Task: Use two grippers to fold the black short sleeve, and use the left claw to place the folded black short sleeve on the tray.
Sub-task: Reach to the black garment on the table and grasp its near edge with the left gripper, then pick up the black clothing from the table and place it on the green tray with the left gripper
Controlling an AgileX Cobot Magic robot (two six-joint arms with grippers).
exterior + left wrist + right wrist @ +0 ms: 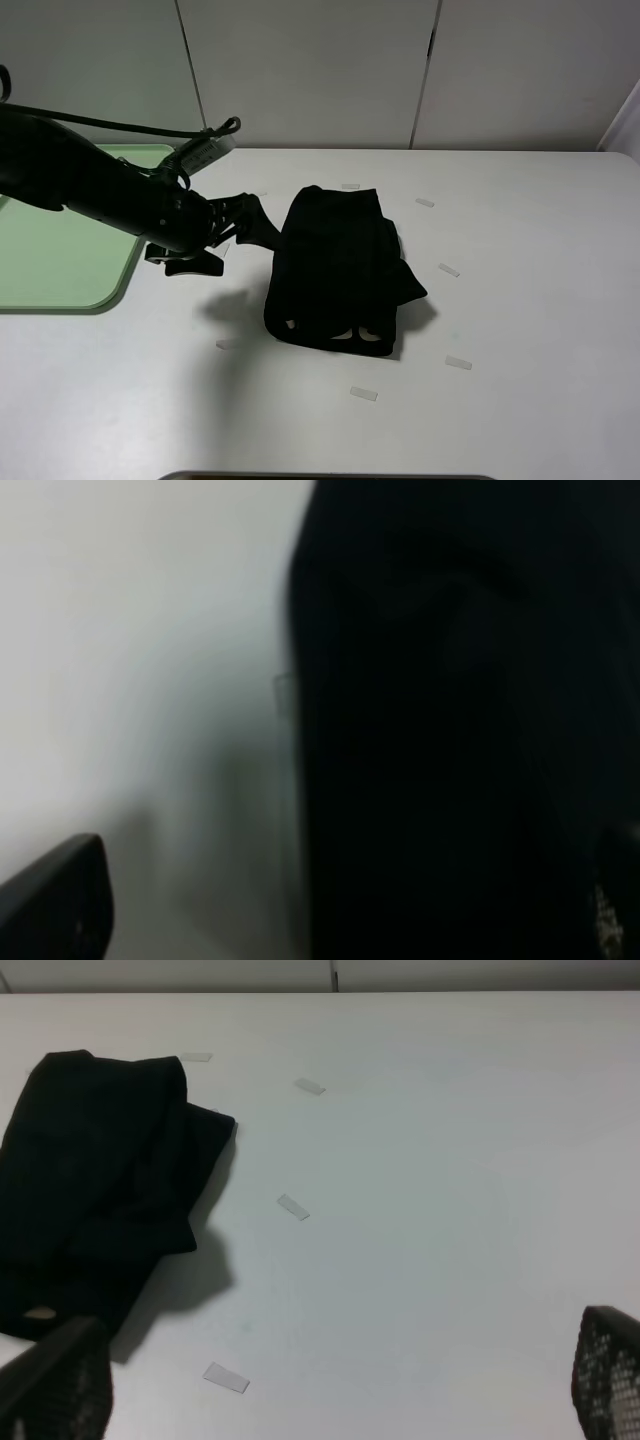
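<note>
My left gripper is to grip the sleeve next by its long folded edge (280,244), to place the folded black short sleeve on the green tray (60,270).
The black short sleeve (338,270) lies folded into a narrow bundle in the middle of the white table. It fills the right side of the left wrist view (460,720) and shows in the right wrist view (95,1180). My left gripper (240,238) is open at the bundle's left edge, low over the table. One finger (55,900) shows over bare table; the cloth sits before the other. My right gripper (330,1400) is open and empty, well away from the bundle, and is out of the exterior view. The green tray (60,270) lies at the far left.
Several small strips of clear tape lie on the table around the bundle, such as one (449,270) to its right and one (363,393) in front. A white panelled wall stands behind the table. A dark edge (320,476) shows at the table's front.
</note>
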